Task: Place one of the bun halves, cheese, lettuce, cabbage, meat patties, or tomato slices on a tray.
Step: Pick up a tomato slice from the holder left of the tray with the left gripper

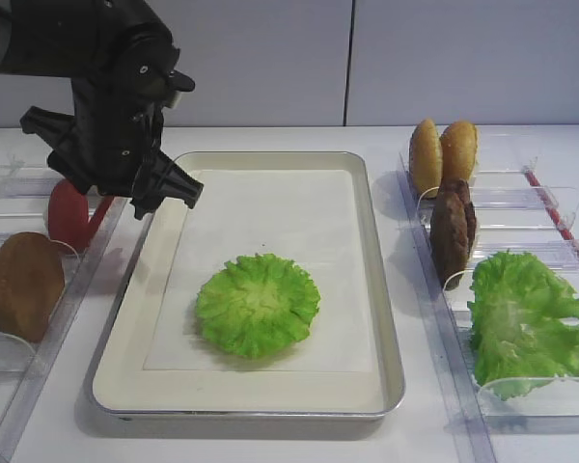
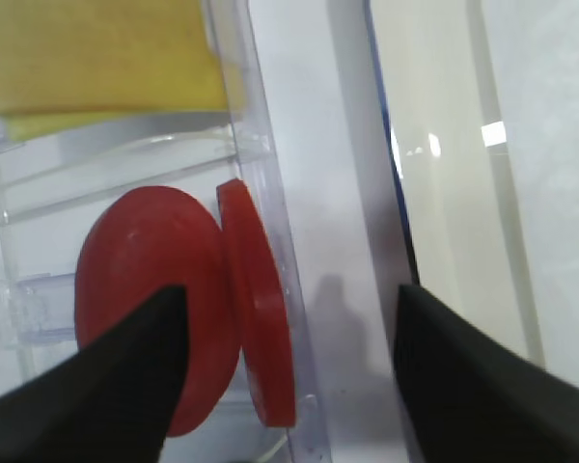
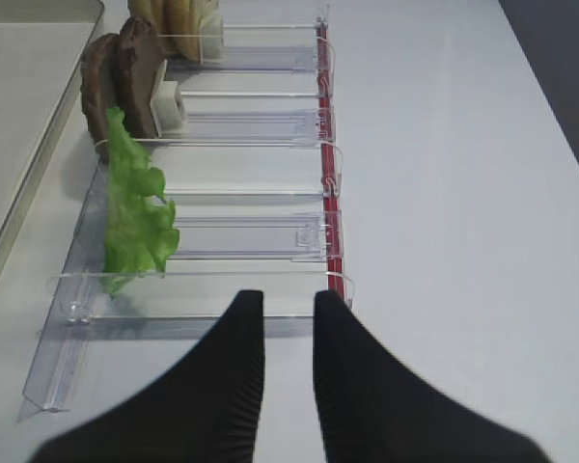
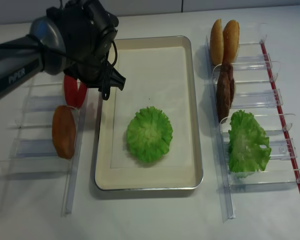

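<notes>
The clear rack point(image 4: 82, 114) holds the red tomato slice on edge beside its neighbour. My left gripper will next grab the slice by its exposed upper edge point(image 4: 81, 94).
Two red tomato slices point(image 2: 174, 289) stand on edge in the left clear rack point(image 1: 77, 280), with a yellow cheese slice point(image 2: 96, 58) behind them. My left gripper point(image 2: 289, 289) hangs open just above them, one finger point(image 2: 125, 376) over the slices and the other point(image 2: 463, 376) over the strip between rack and tray; it holds nothing. The silver tray point(image 1: 270, 159) with its cream liner carries one round green leaf point(image 1: 258, 304). My right gripper point(image 3: 289, 299) hovers over the table by the right rack's near end, fingers slightly parted and empty.
A bun half point(image 1: 24, 285) stands in the left rack nearer the front. The right rack point(image 1: 550, 207) holds two bun halves point(image 1: 442, 152), dark meat patties point(image 1: 453, 230) and a lettuce leaf point(image 1: 526, 323). A red strip point(image 3: 330, 183) runs along that rack's outer side.
</notes>
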